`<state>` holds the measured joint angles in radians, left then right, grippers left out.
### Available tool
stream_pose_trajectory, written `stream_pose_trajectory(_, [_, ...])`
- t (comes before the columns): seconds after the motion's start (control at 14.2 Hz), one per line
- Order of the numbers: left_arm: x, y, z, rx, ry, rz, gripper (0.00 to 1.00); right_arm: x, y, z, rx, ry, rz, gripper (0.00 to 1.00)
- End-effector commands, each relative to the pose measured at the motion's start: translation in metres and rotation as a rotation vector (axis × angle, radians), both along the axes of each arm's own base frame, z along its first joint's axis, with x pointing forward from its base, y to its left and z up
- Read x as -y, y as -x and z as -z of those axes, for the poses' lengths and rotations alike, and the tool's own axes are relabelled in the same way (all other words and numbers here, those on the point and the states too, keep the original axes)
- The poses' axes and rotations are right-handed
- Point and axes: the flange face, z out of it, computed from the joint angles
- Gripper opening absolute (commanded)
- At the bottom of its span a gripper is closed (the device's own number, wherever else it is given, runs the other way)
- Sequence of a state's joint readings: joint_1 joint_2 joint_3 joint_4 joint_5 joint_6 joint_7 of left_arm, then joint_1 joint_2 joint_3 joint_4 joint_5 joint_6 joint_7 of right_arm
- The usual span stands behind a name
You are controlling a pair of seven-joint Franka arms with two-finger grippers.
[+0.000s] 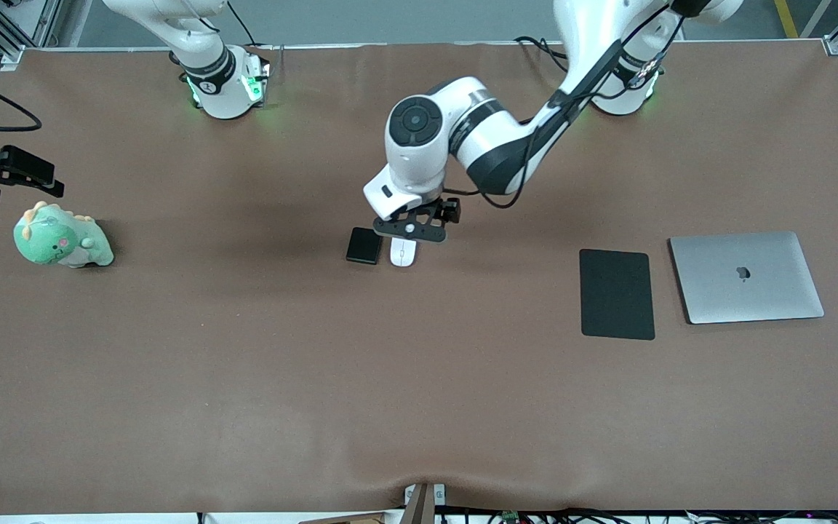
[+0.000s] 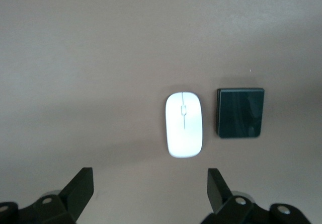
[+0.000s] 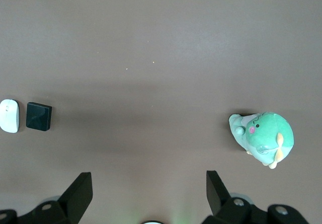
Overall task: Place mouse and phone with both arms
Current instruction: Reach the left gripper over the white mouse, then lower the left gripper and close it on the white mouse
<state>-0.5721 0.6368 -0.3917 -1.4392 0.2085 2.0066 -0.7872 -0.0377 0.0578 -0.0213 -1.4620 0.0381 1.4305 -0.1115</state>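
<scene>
The white mouse [image 1: 403, 254] should go on the flat black mat [image 1: 617, 294], so my left gripper should next pick up the mouse by its long side edges.
The white mouse [image 1: 403, 254] lies on the brown table near its middle. The black phone [image 1: 364, 245] lies flat close beside it, toward the right arm's end. My left gripper [image 1: 412, 234] hangs well above the table, short of the mouse, open and empty. In the left wrist view the mouse [image 2: 184, 125] and phone [image 2: 240, 112] lie ahead of the open left gripper [image 2: 151, 189]. My right gripper [image 3: 149, 194] is open and empty, held high over the table. It sees the mouse [image 3: 9, 116] and phone [image 3: 38, 116] from far off.
A green plush dinosaur [image 1: 62, 238] stands toward the right arm's end; it also shows in the right wrist view [image 3: 262, 137]. A large flat black mat [image 1: 616, 292] and a closed silver laptop [image 1: 745, 276] lie toward the left arm's end. My right gripper [image 1: 4, 171] juts in above the dinosaur.
</scene>
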Motion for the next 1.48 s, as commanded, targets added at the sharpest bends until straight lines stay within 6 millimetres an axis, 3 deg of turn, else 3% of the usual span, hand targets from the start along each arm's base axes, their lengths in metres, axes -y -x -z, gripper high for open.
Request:
stream_pose_trajectory(0.0, [0.023, 0.01, 0.034, 0.05, -0.009, 0.005, 1.0, 0.0, 0.001, -0.002, -0.002, 0.01, -0.002, 1.0])
stream_pose_trajectory(0.64, [0.035, 0.017, 0.114, 0.086, -0.025, -0.014, 1.0, -0.001, 0.0, 0.0, -0.004, -0.002, 0.0, 1.0])
stream_pose_trajectory(1.41, [0.038, 0.021, 0.162, 0.064, -0.021, -0.014, 1.0, -0.007, 0.0, 0.001, -0.007, -0.002, -0.009, 1.0])
